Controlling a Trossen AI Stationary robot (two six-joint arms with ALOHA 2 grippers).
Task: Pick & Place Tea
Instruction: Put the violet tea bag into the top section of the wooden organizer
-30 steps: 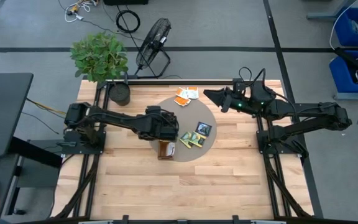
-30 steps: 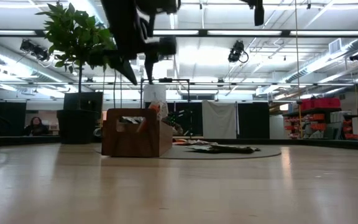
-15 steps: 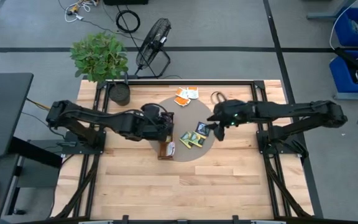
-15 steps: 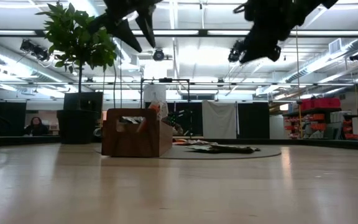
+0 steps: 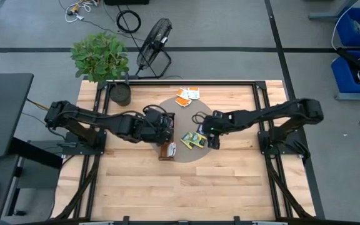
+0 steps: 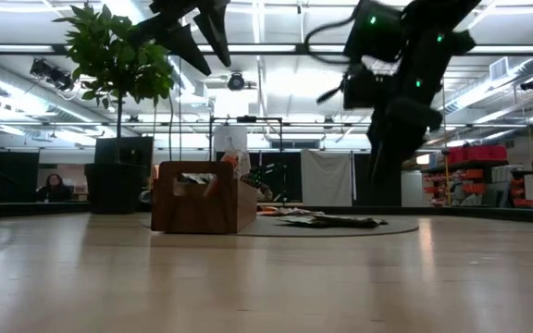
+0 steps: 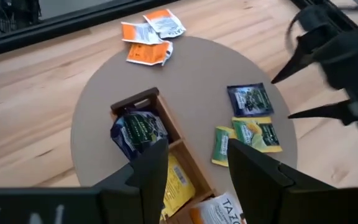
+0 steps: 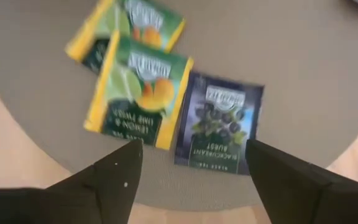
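Observation:
The robot's right gripper isn't ready to close on the dark blue sachet (image 8: 219, 121) yet and needs to go lower first: both fingertips are above the mat, and one overlaps the sachet's edge.
A narrow brown wooden tray (image 7: 143, 103) stands on a round grey mat (image 5: 189, 111) and holds a dark blue, a yellow and an orange tea sachet. Loose on the mat lie a dark blue sachet (image 8: 219, 121) and two yellow-green ones (image 8: 138, 90), side by side. More orange-and-white sachets (image 5: 186, 95) lie at the mat's far edge. My left gripper (image 7: 197, 168) hangs open high above the tray, with nothing between its fingers. Low over the loose sachets, my right gripper (image 8: 194, 168) is open and points steeply down; its fingers stand either side of the dark blue one.
A potted plant (image 5: 100, 59) stands at the table's far left corner, with a floor fan (image 5: 155, 37) behind the table. Black frame rails (image 5: 264, 134) run along both sides. The near half of the wooden table (image 5: 180, 187) is bare wood.
My right gripper has swung from high at the far right down toward the loose sachets on the mat, tipping from nearly level to steeply downward. My left gripper has risen higher above the tray and drawn a little toward the table's left, then slowed.

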